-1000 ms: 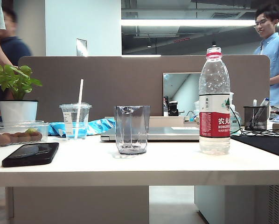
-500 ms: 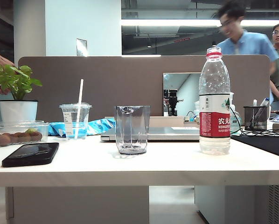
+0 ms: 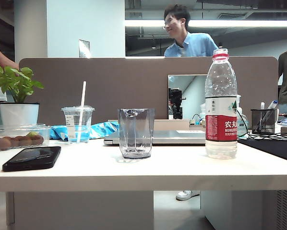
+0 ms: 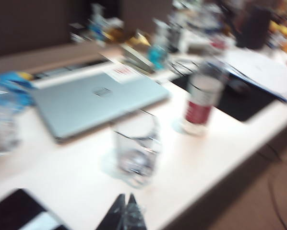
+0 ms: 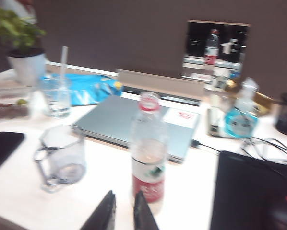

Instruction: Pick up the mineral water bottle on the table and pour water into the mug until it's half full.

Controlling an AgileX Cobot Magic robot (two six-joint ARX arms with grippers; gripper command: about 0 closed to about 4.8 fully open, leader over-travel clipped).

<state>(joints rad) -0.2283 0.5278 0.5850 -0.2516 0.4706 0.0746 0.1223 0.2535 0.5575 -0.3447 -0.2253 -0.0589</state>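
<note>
Next, the right gripper grabs the mineral water bottle by its labeled body [image 3: 221, 119], so the bottle's opening stays free to fill the mug [image 3: 136, 132].
The mineral water bottle [image 3: 221, 103] stands upright on the right of the white table [image 3: 143, 172], its cap off and red neck ring showing. The clear faceted mug [image 3: 136, 132] stands at the table's middle, left of the bottle. Neither gripper shows in the exterior view. In the blurred left wrist view my left gripper [image 4: 125, 197] is shut with its tips together, still well away from the mug [image 4: 136, 148]; the bottle [image 4: 201, 98] stands further off. My right gripper [image 5: 125, 197] is slightly open and empty, still well back from the bottle [image 5: 148, 153], with the mug [image 5: 62, 155] off to one side.
A closed laptop [image 3: 167, 137] lies behind mug and bottle. A black phone [image 3: 31, 158], food container [image 3: 16, 136], lidded cup with straw [image 3: 77, 123] and potted plant [image 3: 17, 98] fill the left. A black mat [image 3: 273, 146] and pen holder [image 3: 263, 121] sit right.
Bottle and mug have not moved. The man in the blue shirt behind the partition has walked from the right toward the middle.
</note>
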